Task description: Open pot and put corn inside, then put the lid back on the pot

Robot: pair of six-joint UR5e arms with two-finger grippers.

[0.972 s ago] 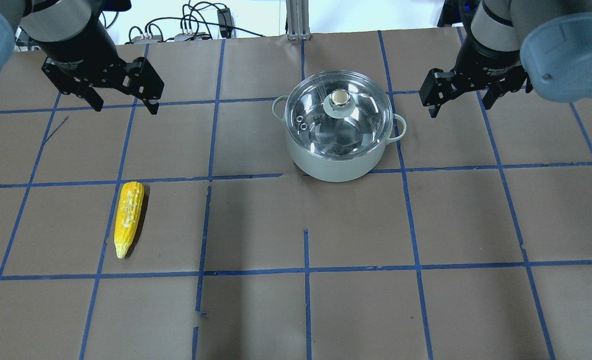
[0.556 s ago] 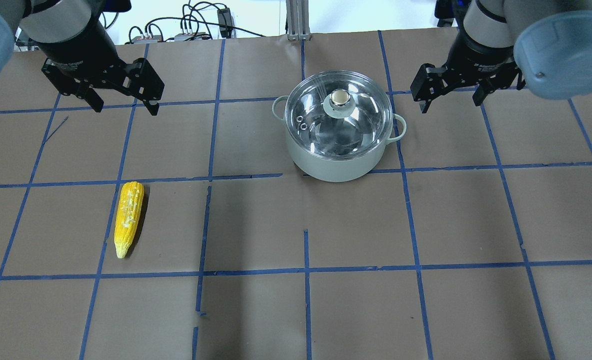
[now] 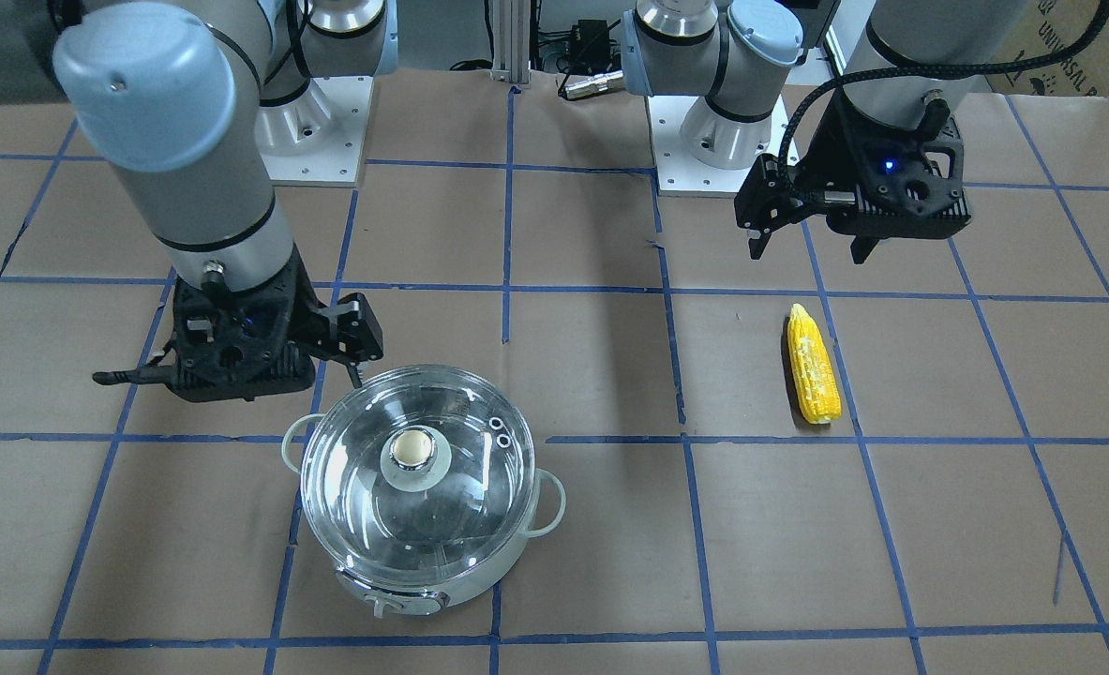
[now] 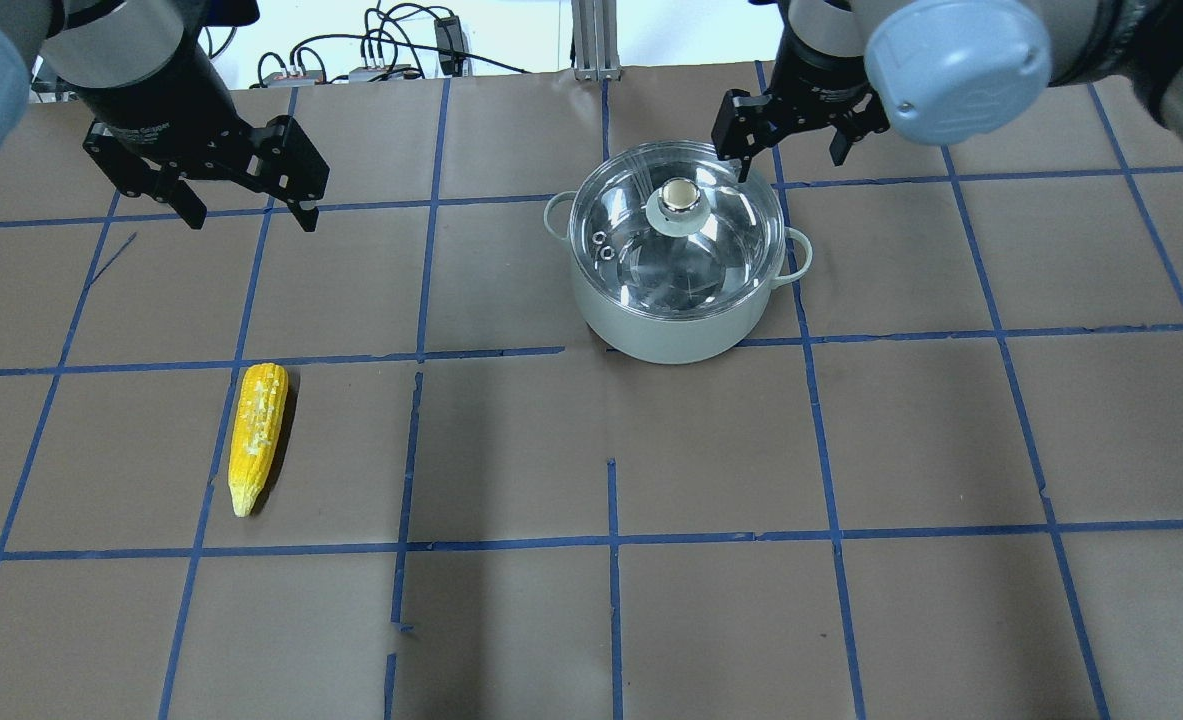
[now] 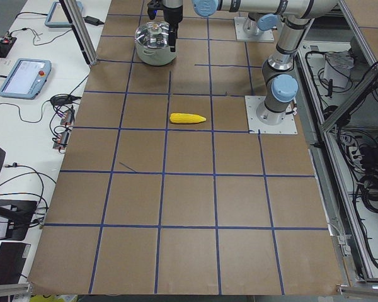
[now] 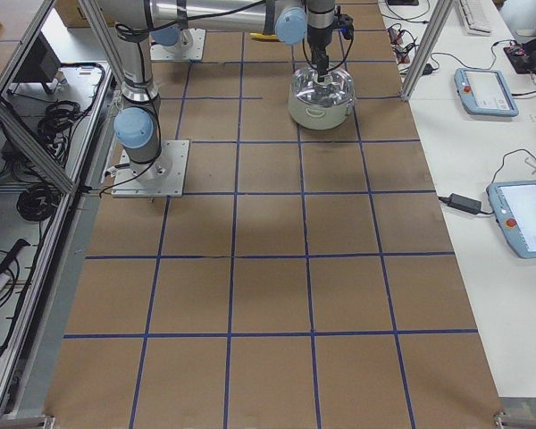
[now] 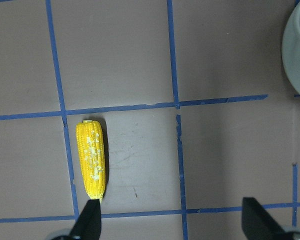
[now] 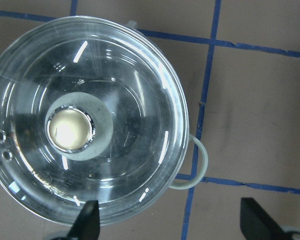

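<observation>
The glass lid is too wide for my gripper's fingers. My right gripper should next grab the lid by its upright tan-topped knob (image 3: 412, 449) (image 8: 70, 129).
The pot (image 4: 676, 325) stands at the table's far middle with the glass lid (image 4: 721, 245) on it, its tan-topped knob (image 4: 679, 194) upright. The corn (image 4: 256, 435) lies on the paper at the left, tapered end towards me. My left gripper (image 4: 251, 218) is open and empty, hovering beyond the corn. In the left wrist view the corn (image 7: 91, 160) lies just ahead of the left finger. My right gripper (image 4: 789, 160) is open and empty above the pot's far right rim. In the right wrist view the lid (image 8: 140, 115) and knob (image 8: 70, 129) lie ahead and to the left.
Brown paper with a blue tape grid (image 4: 611, 540) covers the table. Cables and an aluminium post (image 4: 591, 40) sit past the far edge. The arm bases (image 3: 713, 141) stand on the robot's side. Tablets (image 6: 487, 89) lie on a side table.
My right gripper has moved left from right of the pot to above its far right rim, still open. The left gripper, corn, pot and lid have not moved.
</observation>
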